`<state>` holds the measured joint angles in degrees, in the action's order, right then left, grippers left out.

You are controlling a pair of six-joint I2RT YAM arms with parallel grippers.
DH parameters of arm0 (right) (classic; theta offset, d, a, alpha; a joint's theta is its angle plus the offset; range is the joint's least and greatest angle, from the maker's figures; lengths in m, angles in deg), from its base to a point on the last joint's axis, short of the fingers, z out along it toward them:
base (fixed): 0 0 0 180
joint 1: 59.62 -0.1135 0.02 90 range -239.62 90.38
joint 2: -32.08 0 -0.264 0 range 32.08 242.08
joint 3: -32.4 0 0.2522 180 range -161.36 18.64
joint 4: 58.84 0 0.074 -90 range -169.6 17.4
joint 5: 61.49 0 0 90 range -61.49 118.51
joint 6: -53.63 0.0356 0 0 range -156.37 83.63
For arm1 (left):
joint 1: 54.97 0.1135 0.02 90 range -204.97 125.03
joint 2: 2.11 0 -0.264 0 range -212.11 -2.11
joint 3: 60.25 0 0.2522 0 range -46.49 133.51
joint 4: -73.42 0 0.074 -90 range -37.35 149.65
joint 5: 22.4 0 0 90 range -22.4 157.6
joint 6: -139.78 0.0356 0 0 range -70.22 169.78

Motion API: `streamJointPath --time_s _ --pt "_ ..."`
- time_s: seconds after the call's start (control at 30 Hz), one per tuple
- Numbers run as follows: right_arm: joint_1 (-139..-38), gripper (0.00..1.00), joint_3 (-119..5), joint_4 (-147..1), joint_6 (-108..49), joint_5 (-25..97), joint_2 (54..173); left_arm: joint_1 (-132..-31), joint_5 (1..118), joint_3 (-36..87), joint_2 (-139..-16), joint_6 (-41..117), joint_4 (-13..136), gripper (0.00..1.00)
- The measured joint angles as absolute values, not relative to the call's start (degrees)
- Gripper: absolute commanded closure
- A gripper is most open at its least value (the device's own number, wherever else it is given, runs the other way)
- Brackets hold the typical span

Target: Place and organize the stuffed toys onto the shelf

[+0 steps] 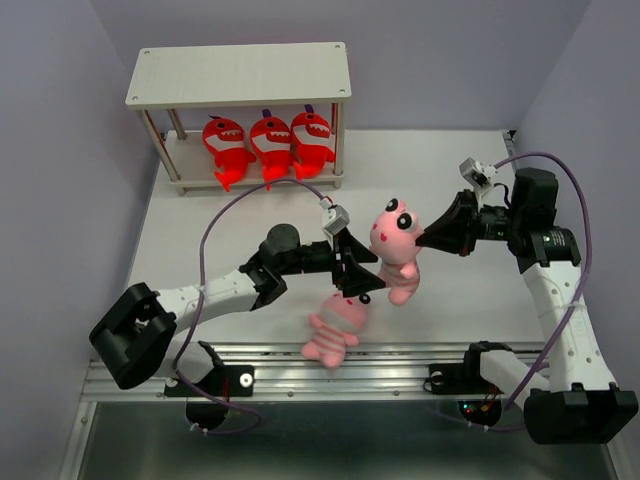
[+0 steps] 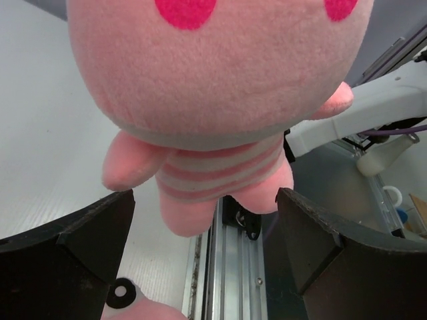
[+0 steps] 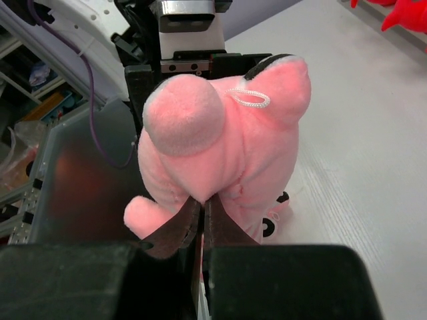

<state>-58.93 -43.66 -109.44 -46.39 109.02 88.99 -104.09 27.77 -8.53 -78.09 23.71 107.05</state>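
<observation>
My left gripper's open fingers stop short at the near edge of the toy's striped belly (image 1: 401,275) (image 2: 221,171). It should move about 2 cm up and about 2 cm to the right first, and close on the belly only then.
My right gripper (image 1: 426,240) is shut on the back of a pink striped-belly toy (image 1: 396,250) and holds it up above the table; the pinch shows in the right wrist view (image 3: 202,212) on the toy (image 3: 220,140). My left gripper (image 1: 360,275) is open, with its jaws wide on either side of this toy's lower body (image 2: 213,87) and not closed on it. A second pink toy (image 1: 335,328) lies on the table near the front edge. Three red sharks (image 1: 270,143) stand in a row on the lower tier of the shelf (image 1: 240,75).
The shelf stands at the back left against the wall, its top board bare. The metal rail (image 1: 400,365) runs along the table's front edge, on the front side of the lying toy. Purple cables loop over both arms.
</observation>
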Motion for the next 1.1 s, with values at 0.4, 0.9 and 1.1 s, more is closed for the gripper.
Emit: streamJointPath --time_s 0.4,0.9,1.1 --pt "-58.91 0.99 -46.66 -109.02 -45.32 111.82 90.08 -106.06 27.61 -8.53 -81.07 18.97 118.11 0.09" --pt "-58.91 0.99 -47.38 -109.02 -45.19 111.67 90.17 -106.63 27.59 -8.53 -86.07 10.55 125.91 0.89" --pt "-58.91 0.9 -47.05 -109.13 -45.67 108.08 88.05 -105.86 27.48 -8.45 -85.44 10.82 123.86 1.0"
